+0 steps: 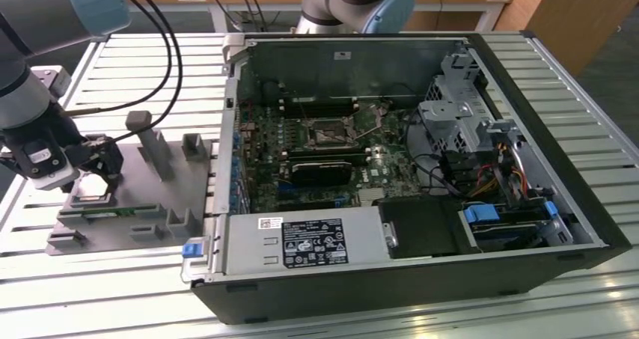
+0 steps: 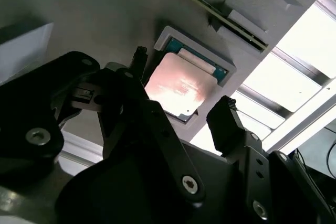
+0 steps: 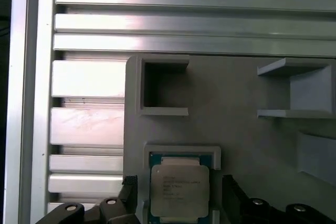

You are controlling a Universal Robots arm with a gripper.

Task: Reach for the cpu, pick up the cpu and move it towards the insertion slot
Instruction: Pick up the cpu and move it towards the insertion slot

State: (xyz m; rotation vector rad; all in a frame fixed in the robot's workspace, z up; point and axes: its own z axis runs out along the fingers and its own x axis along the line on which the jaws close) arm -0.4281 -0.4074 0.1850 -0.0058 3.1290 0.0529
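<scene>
The pocket's raised sides go around the cpu's corners and open up midway, so my gripper will grab the cpu by its exposed side edges next.
The cpu lies flat in a square pocket of the grey fixture at the exterior view's left, silvery top up. My gripper hangs right over it, open. In both wrist views the two black fingers stand on either side of the cpu and its pocket, apart from the chip. The second wrist view has the cpu between the fingertips, with the gripper centred on it. The insertion slot is on the motherboard inside the open computer case, near the exterior view's middle.
Upright grey posts rise from the fixture beside my gripper. A green memory stick lies in the fixture's front recess. The silvery grey case wall stands between fixture and motherboard. A second arm is behind the case on the slatted table.
</scene>
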